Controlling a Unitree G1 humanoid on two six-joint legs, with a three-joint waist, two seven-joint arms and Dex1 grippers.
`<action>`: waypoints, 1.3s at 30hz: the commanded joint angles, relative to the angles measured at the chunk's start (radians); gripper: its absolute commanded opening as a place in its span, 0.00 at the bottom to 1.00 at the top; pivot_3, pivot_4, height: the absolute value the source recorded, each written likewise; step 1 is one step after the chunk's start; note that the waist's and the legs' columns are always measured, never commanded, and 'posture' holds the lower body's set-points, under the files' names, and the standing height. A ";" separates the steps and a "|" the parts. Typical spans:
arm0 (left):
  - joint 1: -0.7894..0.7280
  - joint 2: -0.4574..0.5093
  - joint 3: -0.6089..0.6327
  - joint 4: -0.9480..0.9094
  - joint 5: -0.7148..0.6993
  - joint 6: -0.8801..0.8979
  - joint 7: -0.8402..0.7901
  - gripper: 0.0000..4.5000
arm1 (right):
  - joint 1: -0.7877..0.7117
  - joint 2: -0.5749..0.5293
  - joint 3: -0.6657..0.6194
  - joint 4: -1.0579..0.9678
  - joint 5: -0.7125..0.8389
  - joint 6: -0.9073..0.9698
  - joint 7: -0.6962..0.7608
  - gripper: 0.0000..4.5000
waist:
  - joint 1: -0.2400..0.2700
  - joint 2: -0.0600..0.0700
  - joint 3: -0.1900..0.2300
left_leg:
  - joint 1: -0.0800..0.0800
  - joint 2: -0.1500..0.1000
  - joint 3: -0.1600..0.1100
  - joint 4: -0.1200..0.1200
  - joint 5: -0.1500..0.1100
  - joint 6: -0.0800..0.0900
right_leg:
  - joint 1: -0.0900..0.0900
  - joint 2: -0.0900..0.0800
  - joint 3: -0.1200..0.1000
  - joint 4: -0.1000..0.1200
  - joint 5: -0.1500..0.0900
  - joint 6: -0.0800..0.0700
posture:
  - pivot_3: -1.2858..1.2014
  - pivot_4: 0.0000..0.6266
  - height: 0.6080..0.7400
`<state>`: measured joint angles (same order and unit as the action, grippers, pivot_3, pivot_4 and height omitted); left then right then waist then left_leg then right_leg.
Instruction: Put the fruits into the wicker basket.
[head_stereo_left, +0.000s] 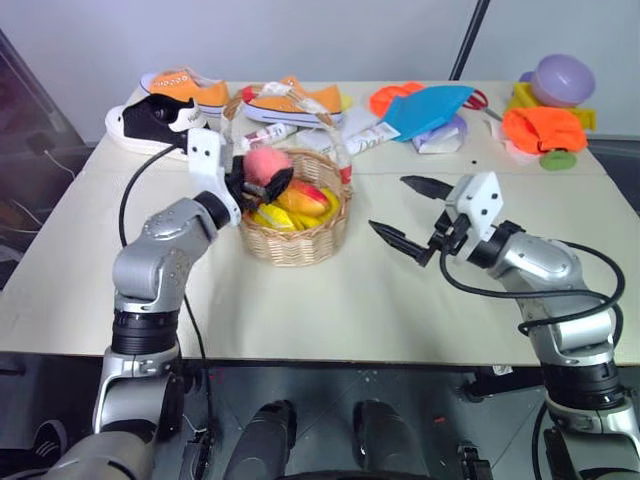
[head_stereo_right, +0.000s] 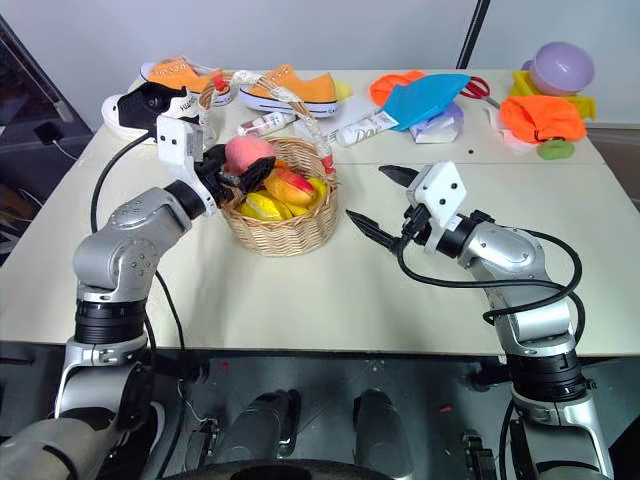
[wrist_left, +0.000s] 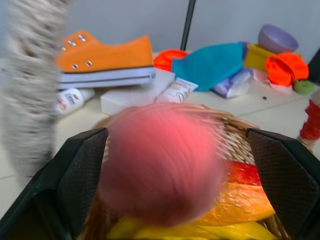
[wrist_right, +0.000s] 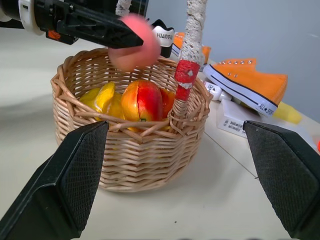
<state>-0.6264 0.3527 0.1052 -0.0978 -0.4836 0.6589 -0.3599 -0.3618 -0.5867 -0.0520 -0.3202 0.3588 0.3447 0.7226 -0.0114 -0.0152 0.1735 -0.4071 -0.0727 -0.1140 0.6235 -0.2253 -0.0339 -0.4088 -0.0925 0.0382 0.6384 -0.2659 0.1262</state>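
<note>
The basket's woven body (head_stereo_left: 293, 246) is too wide for the fingers of my right gripper. My right gripper will next grab the basket by its slim red-wrapped handle base (head_stereo_left: 345, 174).
The wicker basket (head_stereo_left: 295, 240) stands left of the table's middle, its white and red wrapped handle (wrist_right: 192, 45) arching over it. Inside lies a red-orange mango (wrist_right: 142, 100) beside some yellow pieces (wrist_right: 102, 97). The pink peach (head_stereo_left: 265, 165) hangs above the basket's left rim, between the fingers of my left gripper (head_stereo_left: 262, 180). That gripper is open; in the left wrist view a gap shows between the peach (wrist_left: 160, 165) and one finger (wrist_left: 282, 175). My right gripper (head_stereo_left: 390, 205) is open and empty, to the right of the basket and pointing at it.
Along the table's back edge lie orange sneakers (head_stereo_left: 290, 100), a black shoe (head_stereo_left: 150, 120), tubes and a white box (head_stereo_left: 365, 135), a teal cloth (head_stereo_left: 425, 108), an orange cloth (head_stereo_left: 542, 128), a purple bowl (head_stereo_left: 562, 78) and a small green disc (head_stereo_left: 558, 160).
</note>
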 joint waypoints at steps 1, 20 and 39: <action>0.010 0.014 0.036 -0.086 -0.049 -0.022 -0.056 0.99 | -0.003 0.028 -0.020 -0.038 0.024 0.014 -0.036 1.00 | 0.000 0.000 0.000 | 0.000 0.000 0.000 0.000 0.000 0.000 | 0.000 0.000 0.000 0.000 0.000 0.000 | 0.52 0.24 1.00; 0.659 0.265 0.470 -0.310 -0.242 -0.229 -0.469 0.99 | -0.152 0.346 0.061 0.167 -0.053 0.028 -0.322 1.00 | -0.005 0.002 0.000 | 0.001 0.001 0.002 -0.002 0.000 0.000 | -0.002 0.001 0.004 0.003 0.000 -0.001 | 0.52 0.24 1.00; 0.799 0.227 0.457 -0.372 -0.226 -0.344 -0.441 1.00 | -0.279 0.377 0.064 0.371 -0.036 -0.049 -0.183 0.28 | -0.007 0.002 0.000 | 0.001 0.001 0.002 -0.003 0.000 0.000 | -0.002 0.000 0.003 0.001 0.000 -0.001 | 0.52 0.24 1.00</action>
<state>0.1809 0.5761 0.5616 -0.4564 -0.7091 0.3412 -0.8017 -0.6289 -0.2147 0.0171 0.0842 0.3091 0.3084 0.5299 -0.0187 -0.0135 0.1734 -0.4057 -0.0715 -0.1125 0.6200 -0.2254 -0.0340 -0.4110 -0.0924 0.0408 0.6398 -0.2662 0.1250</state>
